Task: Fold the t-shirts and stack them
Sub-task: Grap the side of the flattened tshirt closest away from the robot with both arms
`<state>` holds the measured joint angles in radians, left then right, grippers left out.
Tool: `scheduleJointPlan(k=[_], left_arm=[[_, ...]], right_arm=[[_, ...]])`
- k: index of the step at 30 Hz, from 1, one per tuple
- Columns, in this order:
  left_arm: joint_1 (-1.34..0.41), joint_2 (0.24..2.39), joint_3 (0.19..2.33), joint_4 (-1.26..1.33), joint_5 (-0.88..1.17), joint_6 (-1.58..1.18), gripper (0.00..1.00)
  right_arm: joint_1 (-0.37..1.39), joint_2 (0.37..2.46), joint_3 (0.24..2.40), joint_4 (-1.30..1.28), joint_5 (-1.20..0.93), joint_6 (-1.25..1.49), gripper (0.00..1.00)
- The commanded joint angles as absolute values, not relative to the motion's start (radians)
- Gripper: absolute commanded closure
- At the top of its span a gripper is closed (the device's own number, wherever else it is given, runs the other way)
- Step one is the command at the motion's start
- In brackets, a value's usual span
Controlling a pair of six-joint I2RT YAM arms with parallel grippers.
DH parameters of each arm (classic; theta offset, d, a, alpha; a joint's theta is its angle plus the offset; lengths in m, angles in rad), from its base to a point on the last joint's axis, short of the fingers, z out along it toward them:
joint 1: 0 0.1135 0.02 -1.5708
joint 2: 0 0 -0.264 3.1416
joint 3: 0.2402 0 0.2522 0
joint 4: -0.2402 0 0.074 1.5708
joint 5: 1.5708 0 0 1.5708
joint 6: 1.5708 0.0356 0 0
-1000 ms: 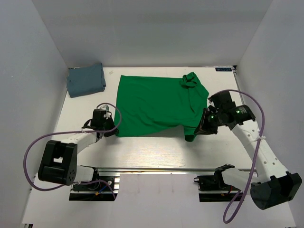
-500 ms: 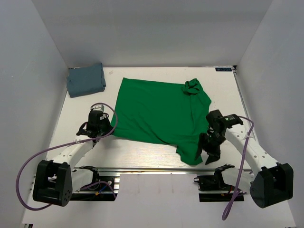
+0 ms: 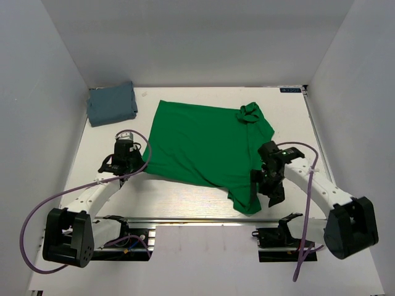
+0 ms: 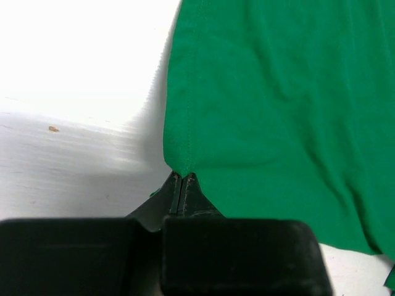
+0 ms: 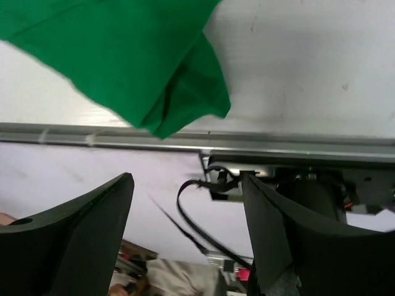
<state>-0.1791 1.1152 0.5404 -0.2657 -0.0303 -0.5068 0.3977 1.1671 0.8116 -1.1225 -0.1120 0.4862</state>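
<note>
I should grab the green t-shirt's loose near corner next with my right gripper, opposite my left gripper's corner. Then I will fold the near side of the t-shirt over.
The bright green t-shirt (image 3: 207, 145) lies spread across the middle of the table, its collar bunched at the back right. My left gripper (image 3: 141, 165) is shut on the shirt's near left corner; in the left wrist view the fingertips (image 4: 180, 179) pinch the hem of the green cloth (image 4: 278, 111). My right gripper (image 3: 270, 190) hangs open beside the shirt's near right corner, nothing between its fingers (image 5: 92, 228). That loose corner (image 5: 148, 68) lies just ahead of it. The grey-blue t-shirt (image 3: 111, 103) lies folded at the back left.
A metal rail (image 3: 203, 220) runs along the table's near edge, with both arm bases behind it; it also shows in the right wrist view as the rail (image 5: 290, 145). White walls enclose the table on three sides. Purple cables loop off both arms.
My right gripper dragged the shirt's right near corner toward the near edge, then opened and let it go. The left gripper stayed shut on its corner and shifted slightly.
</note>
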Motion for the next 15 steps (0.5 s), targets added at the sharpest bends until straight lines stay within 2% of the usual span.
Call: scheduleJointPlan(k=[1,4,13,15], left_arm=[[-0.175,1.103,0.583,-0.284,-0.075,-0.515,1.0],[-0.184,1.103,0.574,-0.284,-0.075,-0.515,1.0],[-0.184,1.121,0.565,-0.272,-0.046,-0.515,1.0],[-0.184,1.132,0.565,-0.272,-0.046,-0.515,1.0]], right_arm=[[0.436,1.207,0.77,-1.019,-0.066,0.463,0.24],[0.475,1.209,0.718,-0.959,-0.005,0.506,0.25],[0.555,1.262,0.562,-0.649,-0.017,0.591,0.33],[0.561,1.275,0.554,-0.628,-0.05,0.609,0.64]])
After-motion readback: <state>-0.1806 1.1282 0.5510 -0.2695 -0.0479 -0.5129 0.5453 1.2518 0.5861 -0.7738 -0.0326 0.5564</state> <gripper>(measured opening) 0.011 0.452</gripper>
